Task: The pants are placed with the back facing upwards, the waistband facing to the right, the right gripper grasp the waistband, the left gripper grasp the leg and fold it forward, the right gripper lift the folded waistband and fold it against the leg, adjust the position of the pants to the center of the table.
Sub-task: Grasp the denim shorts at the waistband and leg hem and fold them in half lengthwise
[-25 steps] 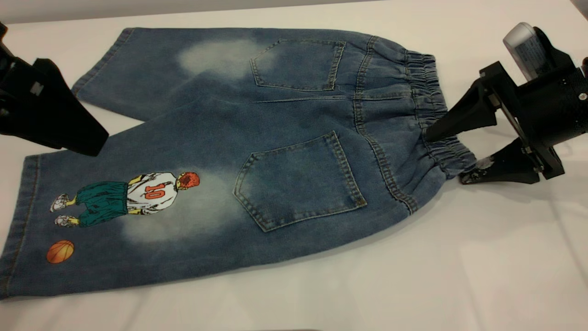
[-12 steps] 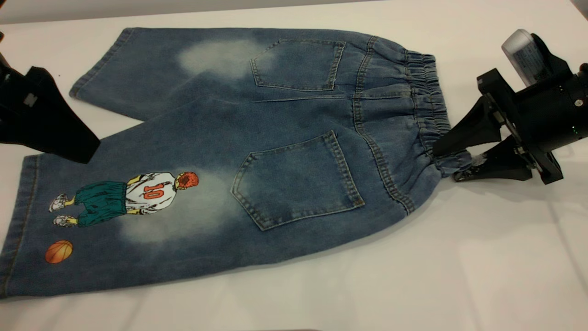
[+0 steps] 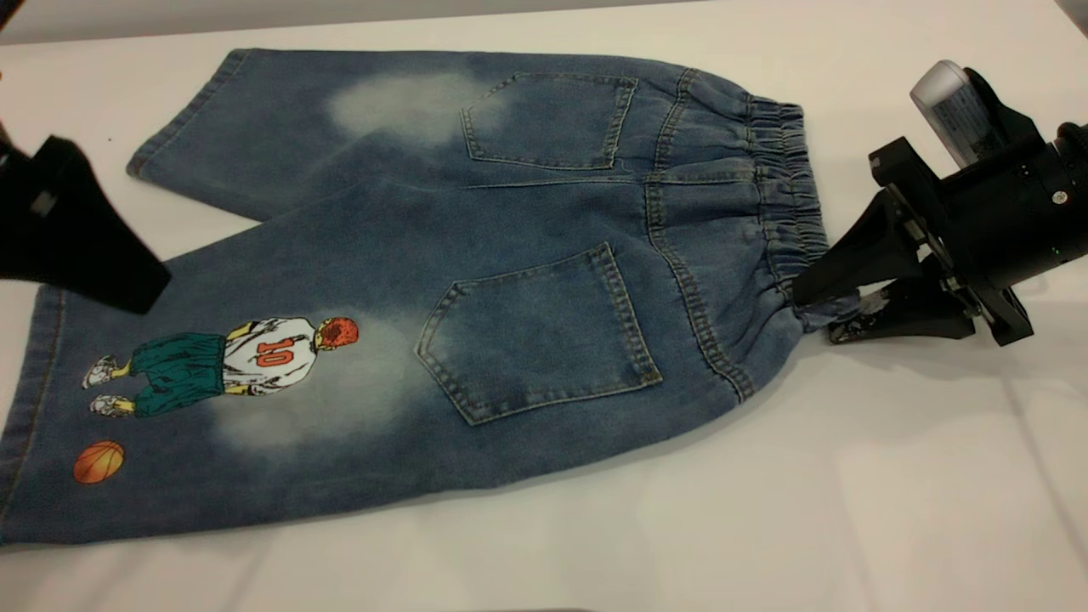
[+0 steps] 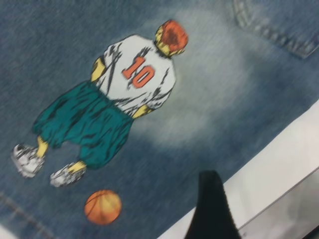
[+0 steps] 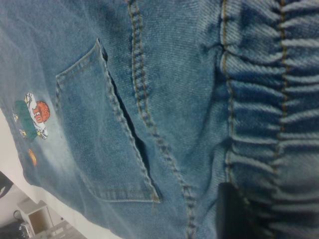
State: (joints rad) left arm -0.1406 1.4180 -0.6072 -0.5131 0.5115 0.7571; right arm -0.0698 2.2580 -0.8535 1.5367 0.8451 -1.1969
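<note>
The left gripper will grab the pants next by the hem corner (image 3: 31,522) beside the orange ball, to fold the printed leg over the plain leg (image 3: 275,122).
The pants (image 3: 442,280) lie flat on the table (image 3: 850,476), back up, with the elastic waistband (image 3: 786,195) to the right. The leg (image 3: 195,391) with the number 10 player print (image 4: 114,99) and the orange ball (image 4: 102,206) lies near the front left. My right gripper (image 3: 818,316) is shut on the waistband's near corner, and one black finger (image 5: 232,211) rests on the gathered denim. My left gripper (image 3: 127,280) hovers over the leg's far edge near the hem. It is open, with only one finger (image 4: 212,209) showing and nothing held.
The plain leg (image 3: 280,127) lies toward the back left. Bare tabletop spreads in front of and to the right of the pants. The table's front edge (image 4: 279,199) runs close along the printed leg's side.
My right gripper's fingers have closed on the waistband corner and moved slightly left. The pants have slid a little left. My left gripper has drifted toward the left edge.
</note>
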